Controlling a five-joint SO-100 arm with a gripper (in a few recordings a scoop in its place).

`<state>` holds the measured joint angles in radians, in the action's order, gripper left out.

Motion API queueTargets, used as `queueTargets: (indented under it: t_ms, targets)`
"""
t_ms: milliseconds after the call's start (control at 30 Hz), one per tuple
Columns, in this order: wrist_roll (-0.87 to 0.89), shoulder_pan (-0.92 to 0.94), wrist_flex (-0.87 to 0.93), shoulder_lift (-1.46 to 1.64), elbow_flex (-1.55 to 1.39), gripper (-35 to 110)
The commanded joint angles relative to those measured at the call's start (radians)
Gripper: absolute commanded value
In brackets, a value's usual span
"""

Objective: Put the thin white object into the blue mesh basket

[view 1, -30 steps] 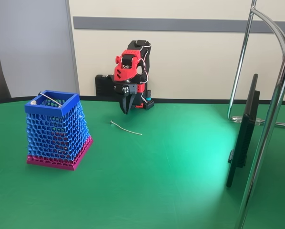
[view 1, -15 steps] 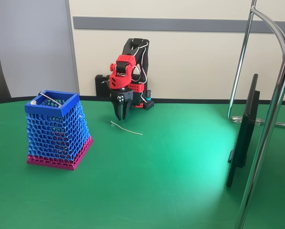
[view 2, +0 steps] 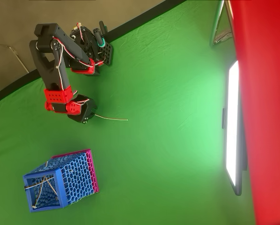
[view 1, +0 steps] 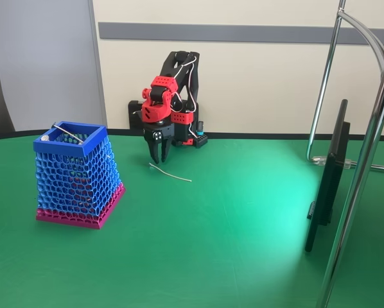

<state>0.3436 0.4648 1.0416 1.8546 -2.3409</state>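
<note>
The thin white object needs to drop into the blue mesh basket, so my gripper should grab it next by its bent end [view 1: 153, 166].
The thin white object [view 1: 169, 172] lies flat on the green table, a slightly curved wire; from above it [view 2: 111, 118] runs left to right. My red and black gripper [view 1: 158, 159] points straight down over the wire's left end, its dark fingers slightly parted and holding nothing. In the overhead view that end of the wire shows right by the fingertips. The blue mesh basket [view 1: 78, 174] with a pink base stands to the left, well apart from the wire; seen from above, the basket [view 2: 60, 181] holds thin rods.
A grey metal rod with a ball end [view 1: 65, 132] leans across the basket's rim. A black monitor [view 1: 328, 173] and chrome stand tubes [view 1: 365, 160] occupy the right side. The arm's base [view 1: 179, 131] sits at the table's back edge.
The arm has swung left and reached down. The gripper went from hanging above the table to standing over the wire's left end. Wire and basket have not moved.
</note>
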Motion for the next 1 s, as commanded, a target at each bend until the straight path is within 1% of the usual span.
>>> queueTargets:
  t_ms: [0, 400, 967]
  targets:
    - [-0.014, 0.009, -0.011, -0.005, 0.052, 14]
    - [-0.066, 0.048, -0.031, -0.057, 0.069, 13]
    - [-0.087, 0.081, -0.031, -0.170, 0.138, 13]
